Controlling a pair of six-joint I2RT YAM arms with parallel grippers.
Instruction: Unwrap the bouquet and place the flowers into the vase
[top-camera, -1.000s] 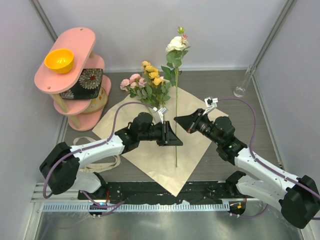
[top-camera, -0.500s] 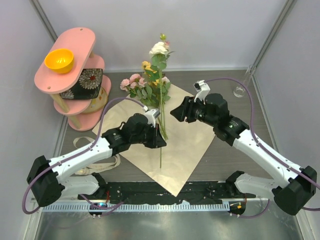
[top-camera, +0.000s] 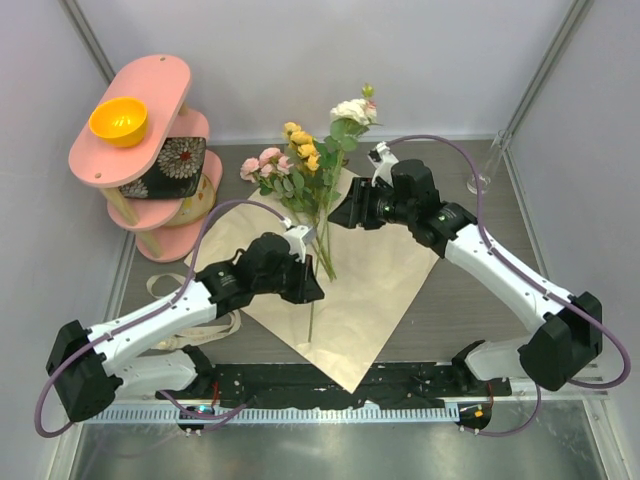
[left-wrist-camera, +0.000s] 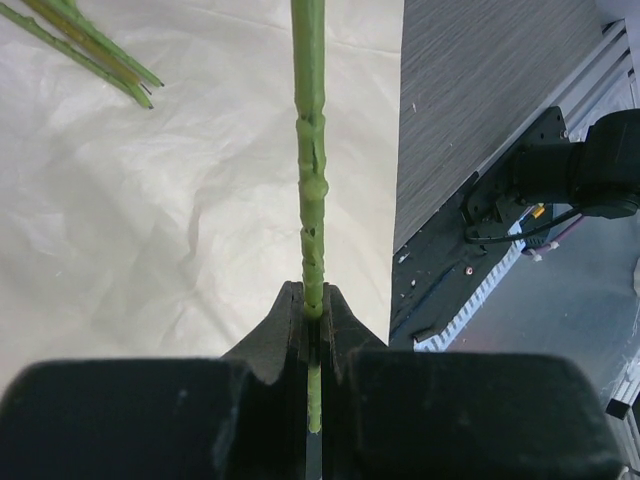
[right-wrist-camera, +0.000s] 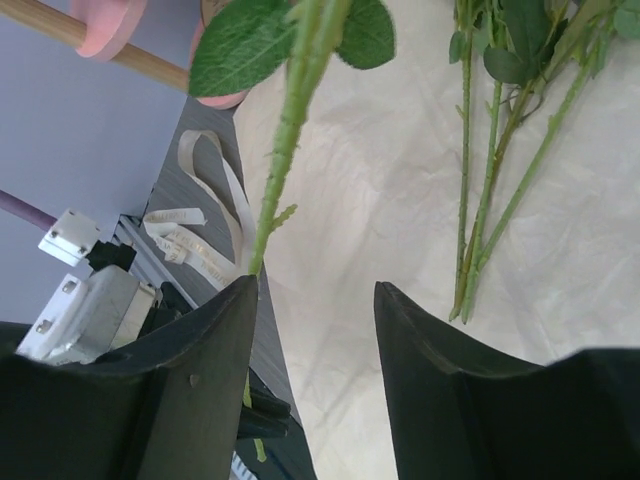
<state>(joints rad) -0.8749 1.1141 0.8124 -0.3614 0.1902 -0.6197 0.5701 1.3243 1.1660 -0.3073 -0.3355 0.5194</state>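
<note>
I need to grab the white flower (top-camera: 350, 110) by its stem near the leaves next, with my right gripper. The stem's end then stays free to go into the vase.
The bouquet is unwrapped: its tan kraft paper (top-camera: 375, 285) lies flat on the table. Pink and yellow flowers (top-camera: 290, 165) lie at the paper's far edge, their stems (right-wrist-camera: 480, 200) on the sheet. My left gripper (top-camera: 311, 284) is shut on the lower stem (left-wrist-camera: 308, 150) of a white flower (top-camera: 350, 110), which stands tilted with its bloom up and to the back right. My right gripper (top-camera: 342, 214) is open beside that stem (right-wrist-camera: 285, 140), which runs past its left finger (right-wrist-camera: 200, 380). The clear vase (top-camera: 481, 180) stands at the far right.
A pink tiered shelf (top-camera: 130, 110) at the back left carries an orange bowl (top-camera: 118, 120) and a floral black box (top-camera: 170, 165). The cream ribbon (top-camera: 190, 325) lies loose on the table left of the paper. Grey walls close in on both sides.
The right gripper let go of the white flower's stem, opened and moved back and left. The left gripper shut on the stem and carried it left, so the flower now leans.
</note>
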